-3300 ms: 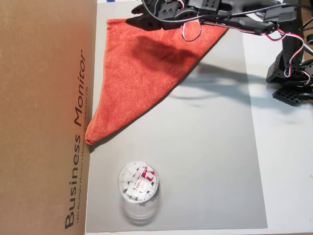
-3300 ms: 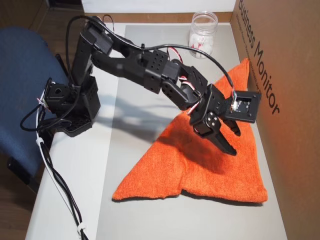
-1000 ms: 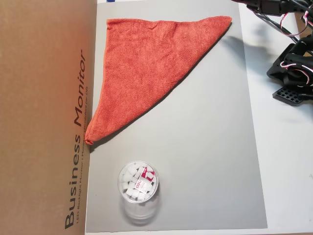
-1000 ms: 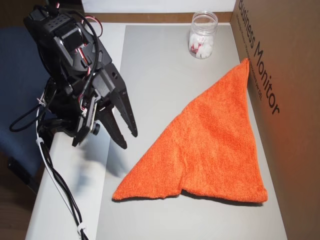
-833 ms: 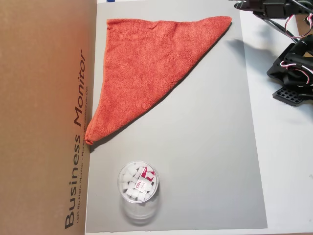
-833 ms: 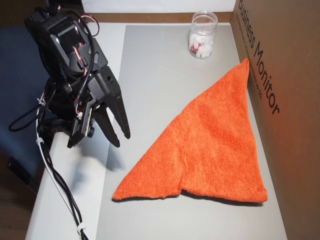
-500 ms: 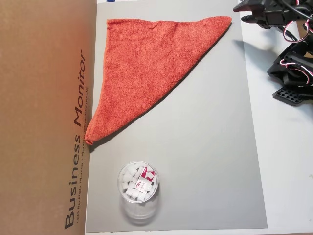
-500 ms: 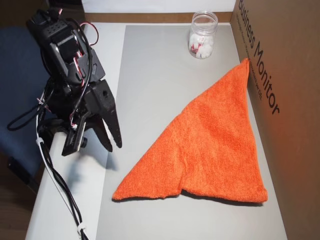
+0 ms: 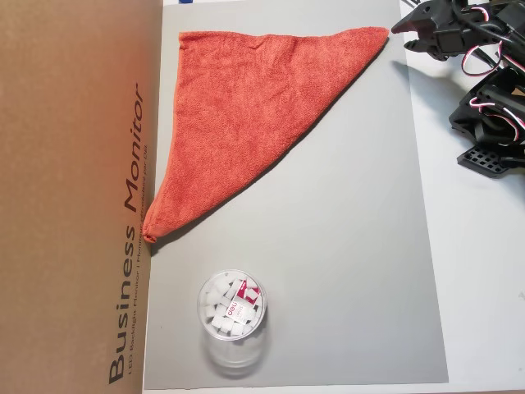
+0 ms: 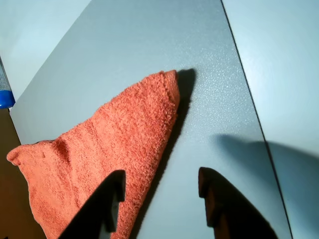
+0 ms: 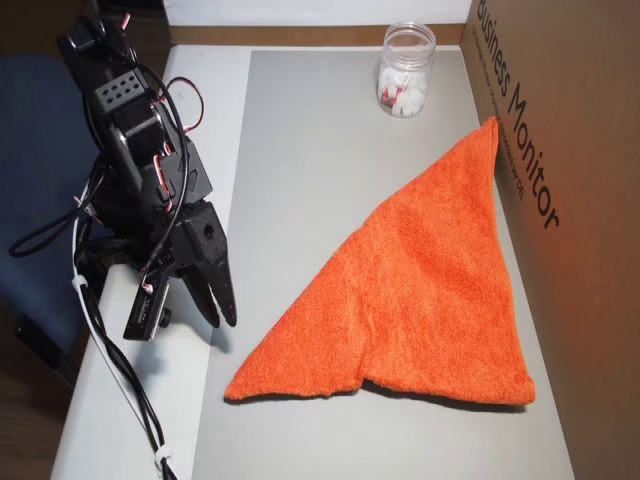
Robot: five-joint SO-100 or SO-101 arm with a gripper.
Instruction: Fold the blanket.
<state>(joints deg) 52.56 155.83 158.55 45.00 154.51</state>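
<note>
I need to grab the blanket by its pointed corner (image 9: 381,36) with my gripper next. Then I can fold the triangle over onto the blanket's tip by the cardboard box.
The blanket (image 9: 246,107), an orange-red terry cloth, lies flat on the grey mat (image 9: 344,246), folded into a triangle. One long side runs along the cardboard box. It shows in both overhead views and in the wrist view (image 10: 99,149). My gripper (image 9: 402,38) hangs open just off the blanket's right-hand corner, at the mat's edge. In an overhead view the gripper (image 11: 218,320) points down beside the mat, a short way from the blanket (image 11: 420,290) and its near left tip. In the wrist view the gripper (image 10: 160,179) holds nothing, and the blanket's pointed corner lies ahead.
A large cardboard box (image 9: 74,197) walls off one side of the mat. A clear plastic jar (image 9: 232,316) with white pieces stands on the mat beyond the blanket's far tip, also seen as the jar (image 11: 405,70). The arm's base (image 11: 130,220) sits beside a blue chair (image 11: 40,150).
The arm has left the blanket, pulled back to its base, then swung the gripper down towards the mat edge near the blanket's corner. The blanket has not moved.
</note>
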